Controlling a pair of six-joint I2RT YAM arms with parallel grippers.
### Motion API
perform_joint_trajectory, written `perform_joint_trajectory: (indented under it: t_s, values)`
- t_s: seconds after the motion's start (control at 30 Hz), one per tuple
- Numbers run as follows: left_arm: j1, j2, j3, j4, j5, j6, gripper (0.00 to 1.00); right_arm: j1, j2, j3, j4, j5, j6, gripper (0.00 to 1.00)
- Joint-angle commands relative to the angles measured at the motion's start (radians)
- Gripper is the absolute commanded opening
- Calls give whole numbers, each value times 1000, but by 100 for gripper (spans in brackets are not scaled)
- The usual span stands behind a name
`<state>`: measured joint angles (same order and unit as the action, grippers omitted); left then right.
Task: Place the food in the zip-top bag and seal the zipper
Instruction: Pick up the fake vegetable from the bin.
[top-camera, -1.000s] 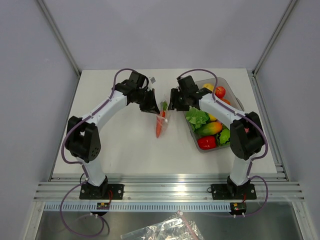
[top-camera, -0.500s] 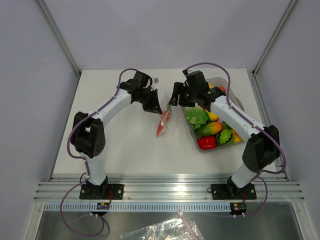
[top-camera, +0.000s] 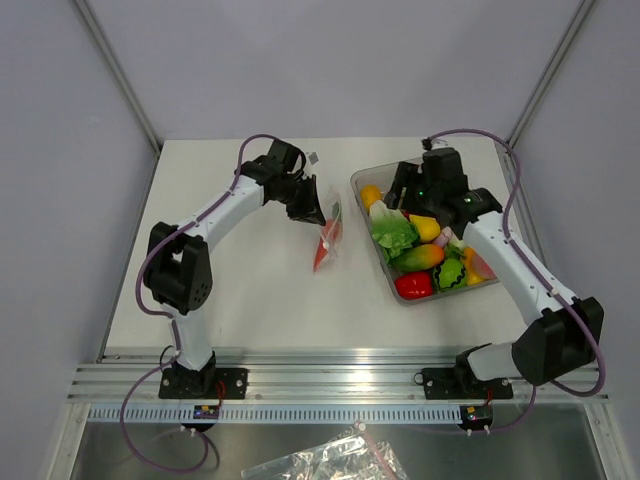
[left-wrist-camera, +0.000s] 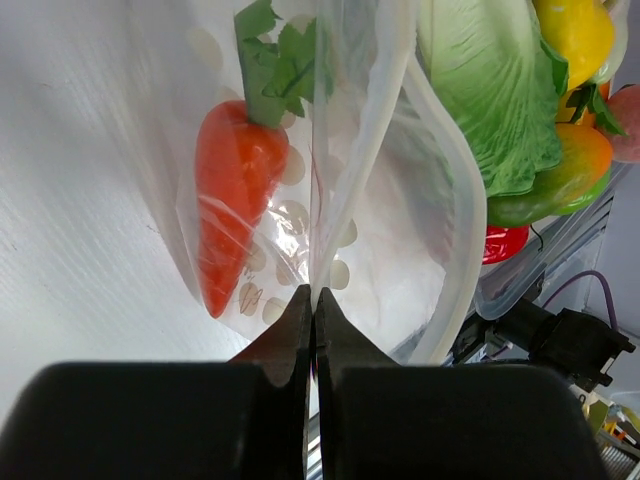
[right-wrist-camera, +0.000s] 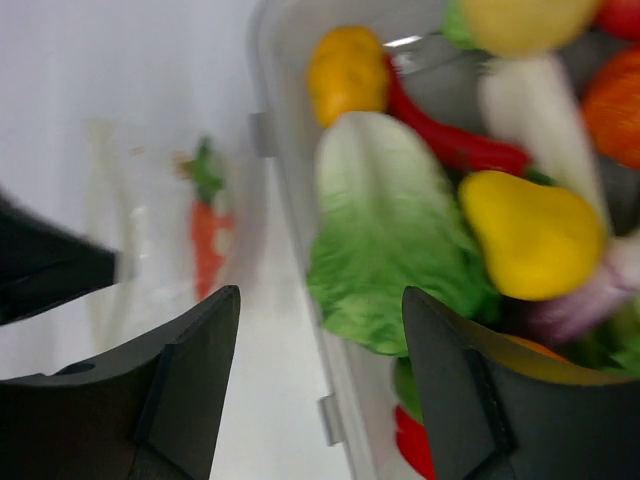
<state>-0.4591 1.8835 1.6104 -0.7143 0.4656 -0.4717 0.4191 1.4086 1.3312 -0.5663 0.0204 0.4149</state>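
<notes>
My right gripper is to reach the pale purple piece next and grab its whitish end (top-camera: 447, 233). The piece's body then stays free to go into the zip-top bag (top-camera: 325, 238).
The zip-top bag (top-camera: 325, 238) hangs from my left gripper (top-camera: 318, 206), which is shut on its upper edge (left-wrist-camera: 313, 290). A long red-orange piece with a green top (left-wrist-camera: 235, 195) lies inside the bag and also shows in the right wrist view (right-wrist-camera: 205, 240). The whitish zipper (left-wrist-camera: 455, 215) gapes open at the mouth. My right gripper (top-camera: 398, 195) is open and empty above the tray's left end, over the green lettuce (right-wrist-camera: 385, 240). A small orange piece (right-wrist-camera: 345, 72) lies in the tray's far corner (top-camera: 371, 194). A pale purple piece (right-wrist-camera: 600, 290) shows at the edge, blurred.
The clear tray (top-camera: 385, 262) at the right holds the lettuce (top-camera: 394, 235), a red bell pepper (top-camera: 413, 285), a yellow piece (right-wrist-camera: 535, 235) and other toy produce. A crumpled spare bag (top-camera: 330, 460) lies below the table's front rail.
My right gripper has drawn away from the bag's mouth to the right and now hovers over the tray. My left gripper still holds the bag in about the same place.
</notes>
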Motion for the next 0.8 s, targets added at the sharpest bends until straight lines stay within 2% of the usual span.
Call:
perform_joint_trajectory:
  t_s: [0.0,0.03,0.13,0.2,0.27,0.4,0.7,0.73,0.77]
  values:
    - [-4,-1,54,27,10,-7,0,-155,-72,-110,5,70,21,73]
    - [-4,-1,55,29,13,-8,0,-245,-65,-124,0,63,21,72]
    - [-6,-6,54,32,16,-7,0,-365,-15,-168,9,32,16,71]
    - [-7,-6,51,30,16,-7,0,-405,24,-181,26,13,12,68]
    - [-9,-6,46,32,15,-8,0,-449,94,-170,22,10,7,60]
    - [-12,-6,48,30,11,-8,0,-456,194,-144,32,-16,-11,54]
    - [-15,0,45,30,15,-8,0,-456,302,-127,82,-65,2,47]
    - [-15,-1,45,30,12,-8,0,-456,309,-119,75,-65,4,44]
    - [-15,-3,43,29,11,-8,0,-454,317,-106,66,-65,4,33]
